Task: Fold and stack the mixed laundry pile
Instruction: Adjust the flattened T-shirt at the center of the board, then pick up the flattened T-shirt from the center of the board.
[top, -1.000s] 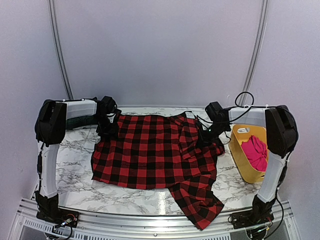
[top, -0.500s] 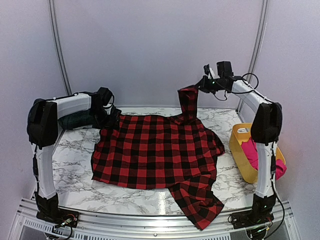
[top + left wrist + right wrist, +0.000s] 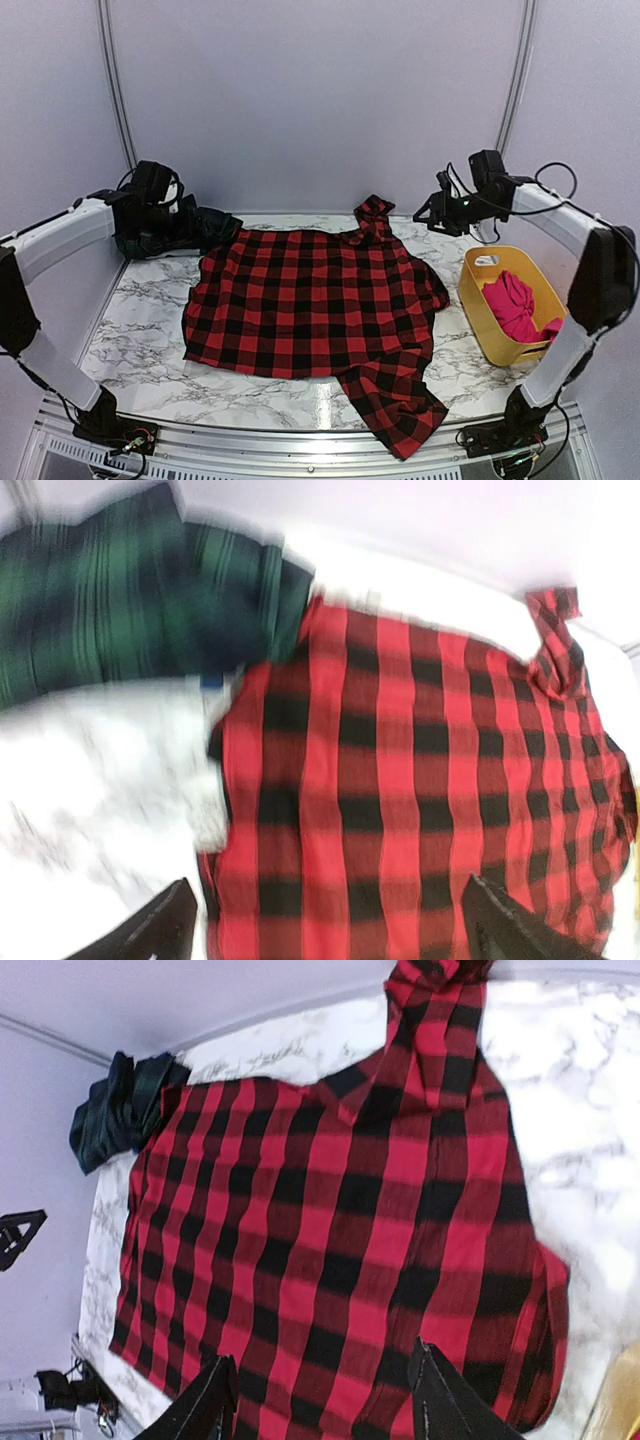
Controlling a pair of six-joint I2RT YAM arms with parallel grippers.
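Note:
I should grab the red-and-black checked garment (image 3: 310, 300) next with my right gripper by its near edge, where its front sleeve joins. Then I can fold that side over.
The red-and-black checked garment (image 3: 310, 300) lies spread flat on the marble table, one sleeve (image 3: 373, 215) bunched up at the back edge and another hanging toward the front. The dark green-black plaid garment (image 3: 205, 228) sits crumpled at the back left. The magenta-pink garment (image 3: 512, 305) lies in the yellow tub. My left gripper (image 3: 172, 222) hovers over the plaid garment, open and empty; its wrist view shows both cloths (image 3: 400, 780) (image 3: 110, 600) below the gripper (image 3: 328, 900). My right gripper (image 3: 432, 214) hangs open and empty above the back right, the checked cloth (image 3: 330, 1230) below it (image 3: 322, 1360).
The yellow tub (image 3: 478, 312) stands at the right edge of the table. Bare marble (image 3: 140, 320) shows left of the checked garment. A metal rail (image 3: 300, 445) runs along the near edge, and the grey wall rises right behind the table.
My right gripper opened and let go of the raised sleeve, which dropped to the back edge; that arm swung right. My left gripper opened wider, lifted and pulled back left off the checked garment.

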